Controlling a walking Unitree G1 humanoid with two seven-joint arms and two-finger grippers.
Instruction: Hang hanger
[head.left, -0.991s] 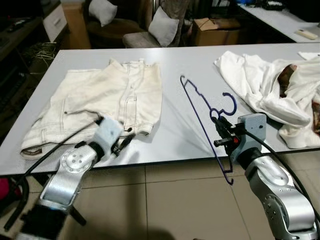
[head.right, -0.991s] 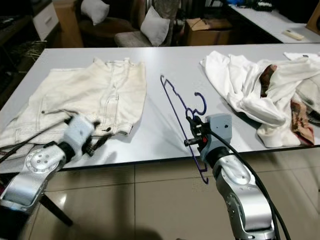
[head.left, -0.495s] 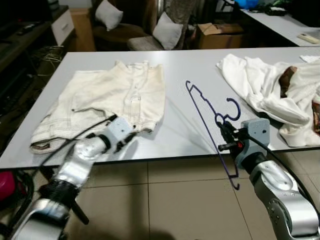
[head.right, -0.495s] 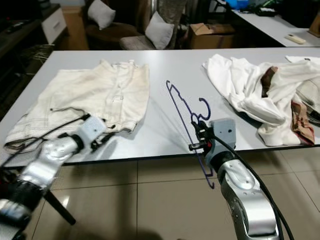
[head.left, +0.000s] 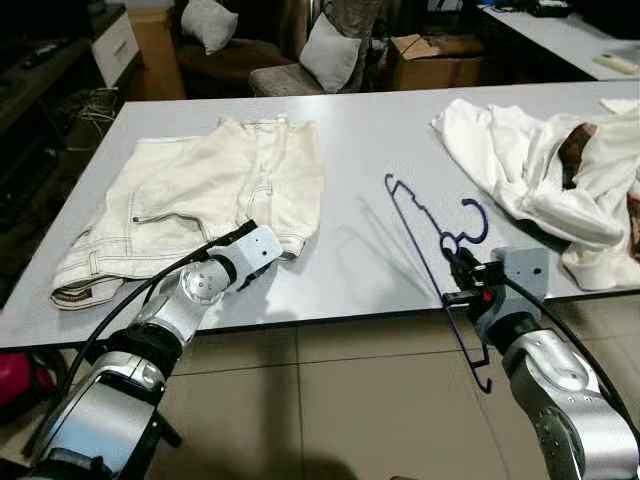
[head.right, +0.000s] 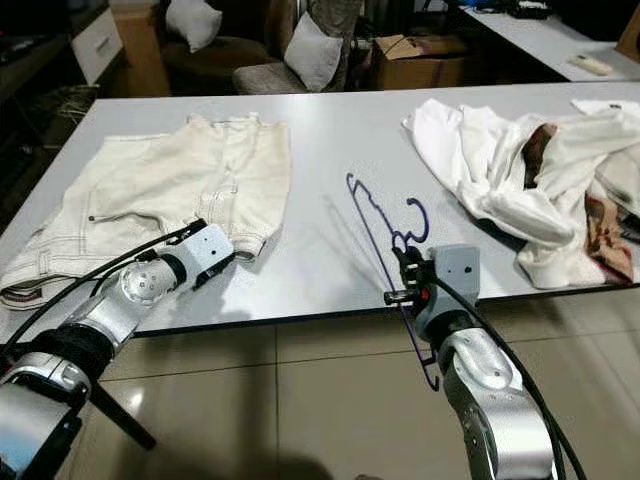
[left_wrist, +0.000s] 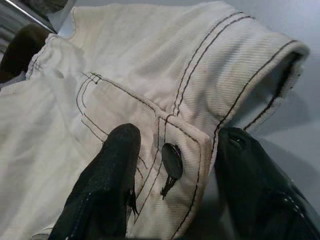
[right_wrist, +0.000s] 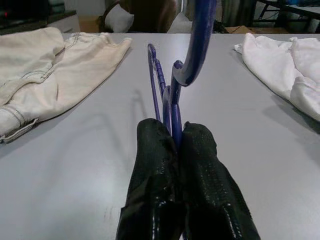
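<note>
I should grab the shorts by the buttoned waistband corner (left_wrist: 183, 162) with my left gripper, because the edge of that corner stands free while the rest of the denim lies flat.
Cream denim shorts (head.left: 200, 200) lie flat on the left half of the grey table (head.left: 360, 130). My left gripper (head.left: 272, 252) has reached their near waistband corner. In the left wrist view it is open, with one black finger (left_wrist: 107, 190) on each side of the buttoned waistband corner (left_wrist: 172, 160). My right gripper (head.left: 457, 272) hovers at the table's front edge, right of centre. It is shut on the neck of a thin blue wire hanger (right_wrist: 202, 30), which stands tilted, its hook up and its lower end hanging past the table edge.
A heap of white clothes (head.left: 540, 170) covers the table's right end. Behind the table stand chairs with pillows (head.left: 330, 50) and a cardboard box (head.left: 435, 55). Tiled floor (head.left: 330, 400) lies in front of the table.
My left arm has moved a little to the right until its gripper straddles the shorts' waistband corner. The right gripper still holds the hanger in about the same place.
</note>
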